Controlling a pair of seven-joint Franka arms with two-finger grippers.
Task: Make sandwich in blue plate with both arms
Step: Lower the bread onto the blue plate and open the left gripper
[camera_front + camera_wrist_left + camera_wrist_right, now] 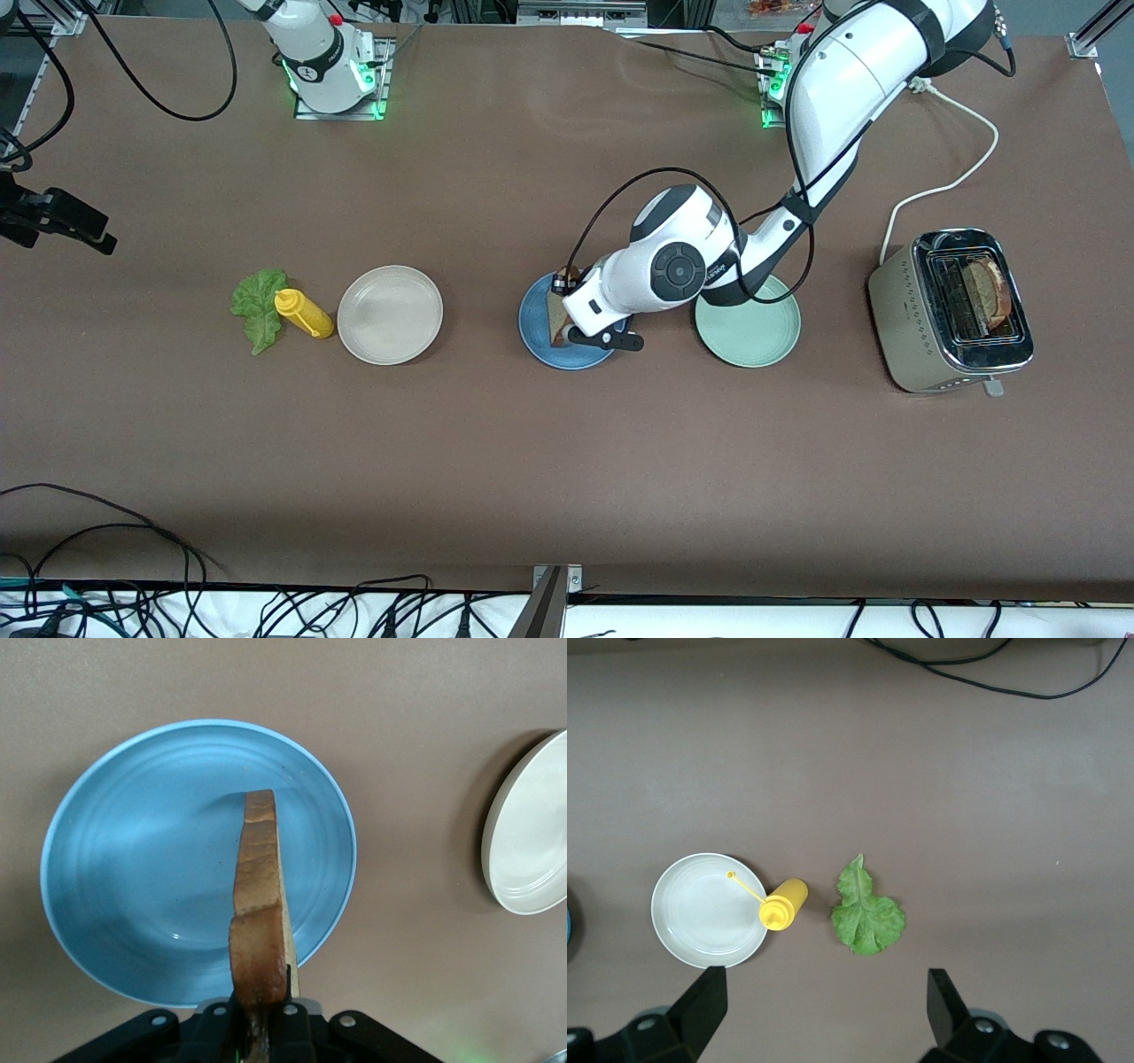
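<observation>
The bread slice's lower edge point(260, 799) is inside the blue plate's rim point(197, 724) in the left wrist view. The slice would lie on the plate, so my left gripper needs to open now.
The blue plate point(539, 344) lies mid-table, its round rim showing whole in the left wrist view point(142, 886). My left gripper point(567, 301) point(262, 997) hangs over it, shut on a brown toasted bread slice point(559, 322) point(260, 895) that stands on edge above the plate's middle. A second bread slice point(988, 288) sits in the toaster point(921, 319). The green lettuce leaf point(257, 306) point(868, 917) lies toward the right arm's end. High over the bare table beside that leaf, my right gripper point(826, 983) is open and holds nothing.
A yellow squeeze bottle point(304, 312) point(782, 904) lies between the lettuce and a beige plate point(390, 315) point(704, 912). A pale green plate point(753, 341) sits beside the blue one, partly under the left arm. The toaster's white cord point(966, 168) runs toward the left arm's base.
</observation>
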